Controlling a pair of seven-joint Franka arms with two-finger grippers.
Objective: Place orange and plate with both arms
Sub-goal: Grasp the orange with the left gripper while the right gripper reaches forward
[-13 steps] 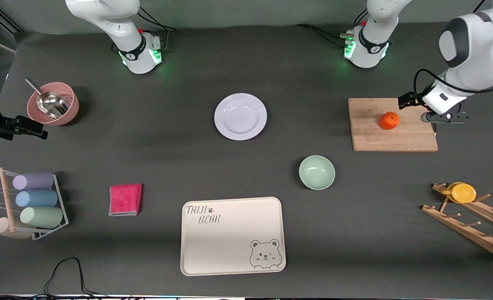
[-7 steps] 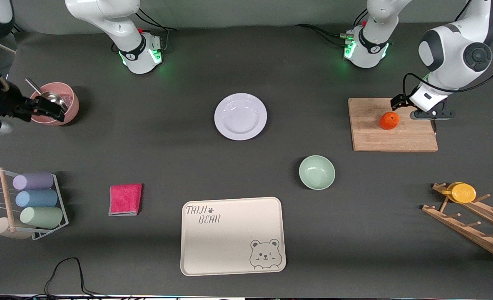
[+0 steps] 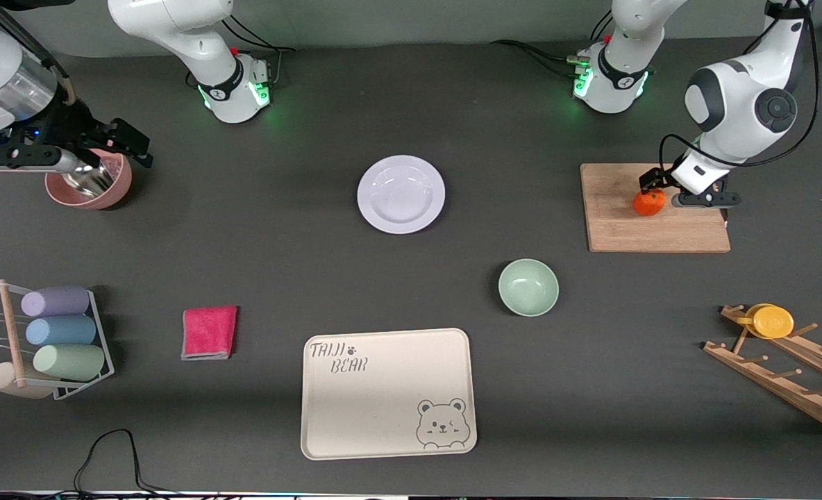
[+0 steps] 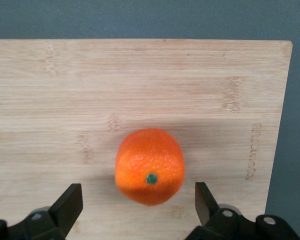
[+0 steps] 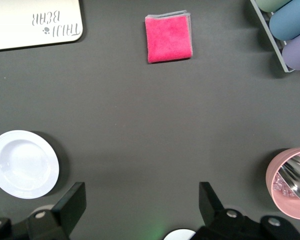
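Note:
My fingers are above the orange (image 4: 150,166), with cutting board (image 4: 99,186) showing between them, so they would miss if I closed now. My left gripper needs to lower first, then close on the orange.
The orange (image 3: 650,202) lies on a wooden cutting board (image 3: 619,226) toward the left arm's end of the table. My left gripper (image 3: 663,193) hangs open just over it. In the left wrist view the orange (image 4: 149,166) sits stem spot up between the spread fingers of the left gripper (image 4: 137,196), touching neither. The lavender-white plate (image 3: 401,194) lies empty at mid-table. My right gripper (image 3: 109,149) is open and empty, up over the table between the plate and the pink bowl. The right wrist view shows the right gripper (image 5: 141,196) over bare table, with the plate (image 5: 22,164) off to one side.
A pink bowl (image 3: 98,191) holds a metal scoop. A mint-green bowl (image 3: 528,287), a cream bear tray (image 3: 388,392) and a pink cloth (image 3: 209,332) lie nearer the front camera. A cup rack (image 3: 50,340) and a wooden rack with a yellow mug (image 3: 772,321) stand at the table's ends.
My left gripper has come down towards the cutting board until it is over the orange. My right gripper has swung in from the table's edge to above the table between the plate and the pink bowl.

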